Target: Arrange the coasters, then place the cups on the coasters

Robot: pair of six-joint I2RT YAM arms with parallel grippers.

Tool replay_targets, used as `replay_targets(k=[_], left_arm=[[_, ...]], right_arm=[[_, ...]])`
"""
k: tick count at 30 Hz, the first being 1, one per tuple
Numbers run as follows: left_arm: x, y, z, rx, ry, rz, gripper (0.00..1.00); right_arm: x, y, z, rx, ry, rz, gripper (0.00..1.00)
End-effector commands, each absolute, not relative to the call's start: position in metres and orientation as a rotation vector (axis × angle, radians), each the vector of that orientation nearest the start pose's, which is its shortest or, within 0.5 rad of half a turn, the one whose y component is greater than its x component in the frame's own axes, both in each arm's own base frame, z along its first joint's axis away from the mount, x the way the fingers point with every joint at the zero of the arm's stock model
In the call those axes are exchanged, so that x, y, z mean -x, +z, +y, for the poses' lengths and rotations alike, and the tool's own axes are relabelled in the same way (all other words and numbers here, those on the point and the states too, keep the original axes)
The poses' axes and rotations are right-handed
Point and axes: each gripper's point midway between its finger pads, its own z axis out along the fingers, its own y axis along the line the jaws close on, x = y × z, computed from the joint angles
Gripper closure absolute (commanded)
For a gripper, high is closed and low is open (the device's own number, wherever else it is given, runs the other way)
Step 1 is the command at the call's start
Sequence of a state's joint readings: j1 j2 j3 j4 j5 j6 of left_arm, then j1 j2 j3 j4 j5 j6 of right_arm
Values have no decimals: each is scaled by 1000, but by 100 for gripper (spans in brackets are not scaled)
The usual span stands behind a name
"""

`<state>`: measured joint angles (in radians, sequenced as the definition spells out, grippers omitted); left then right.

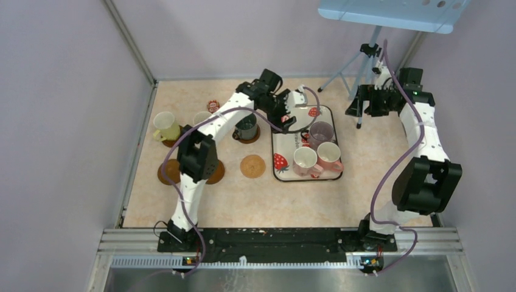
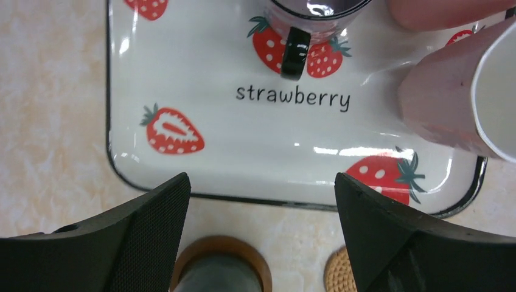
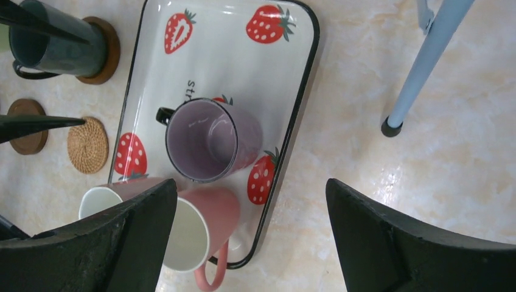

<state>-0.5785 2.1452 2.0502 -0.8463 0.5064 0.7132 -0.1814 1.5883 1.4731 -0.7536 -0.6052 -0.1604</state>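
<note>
The purple cup needs to be grabbed with my left gripper by its black handle, so that the cup's base stays free to sit on a coaster.
On the strawberry tray (image 1: 282,146) stand a purple cup (image 1: 320,132) and two pinkish cups (image 1: 304,161) (image 1: 330,156). A dark green cup (image 1: 246,126) sits on a dark coaster to the tray's left. A yellow-green cup (image 1: 164,125) stands on another coaster at the far left. The tan coaster (image 1: 252,165) lies bare. My left gripper (image 1: 287,117) hovers open over the tray's back-left corner (image 2: 152,188), with the purple cup's handle (image 2: 295,52) ahead of it. My right gripper (image 1: 359,103) hangs open to the right of the tray, holding nothing.
Two dark coasters (image 1: 169,171) (image 1: 215,174) lie partly under the left arm. A second pale cup (image 1: 202,117) and a small red packet (image 1: 213,106) sit at the back left. A tripod's legs (image 3: 426,61) stand behind the tray at the back right.
</note>
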Motion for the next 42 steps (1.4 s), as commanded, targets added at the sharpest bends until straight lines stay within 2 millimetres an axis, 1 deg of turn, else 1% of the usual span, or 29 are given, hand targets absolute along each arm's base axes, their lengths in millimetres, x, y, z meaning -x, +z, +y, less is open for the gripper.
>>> replay_targets(k=[1, 4, 7, 12, 15, 18, 21, 25, 27, 30, 32, 34, 37, 40, 42], left_arm=[[-417, 164, -384, -1684, -551, 1651, 8], [-418, 146, -396, -1714, -532, 1648, 10], [-418, 133, -406, -1727, -528, 1641, 13], [-417, 118, -422, -1751, -514, 1615, 20], [-412, 111, -432, -1775, -529, 1592, 26], [-409, 100, -438, -1802, -513, 1583, 32], [-409, 96, -443, -1812, -496, 1572, 39], [-413, 102, -447, -1784, -488, 1559, 53], [-414, 105, -445, -1775, -479, 1558, 62], [-414, 111, -437, -1750, -480, 1573, 68], [-413, 113, -430, -1739, -481, 1589, 74], [-412, 115, -418, -1730, -478, 1609, 81], [-409, 111, -400, -1731, -472, 1648, 85], [-407, 112, -388, -1723, -464, 1676, 86], [-406, 114, -383, -1711, -464, 1692, 86]], right_arm=[[-387, 233, 26, 255, 553, 2244, 9], [-384, 231, 26, 255, 553, 2246, 9], [-383, 230, 25, 254, 543, 2246, 9], [-384, 230, 23, 247, 542, 2245, 9], [-384, 230, 22, 244, 539, 2246, 9], [-385, 230, 21, 240, 536, 2246, 9], [-385, 229, 20, 239, 534, 2248, 9], [-384, 228, 19, 242, 532, 2251, 9], [-384, 228, 19, 243, 530, 2251, 9], [-384, 227, 19, 245, 531, 2252, 9], [-383, 227, 19, 246, 530, 2252, 9], [-383, 226, 19, 249, 528, 2252, 9], [-382, 224, 19, 250, 530, 2254, 9], [-382, 224, 20, 253, 532, 2254, 9], [-383, 223, 20, 252, 535, 2254, 9]])
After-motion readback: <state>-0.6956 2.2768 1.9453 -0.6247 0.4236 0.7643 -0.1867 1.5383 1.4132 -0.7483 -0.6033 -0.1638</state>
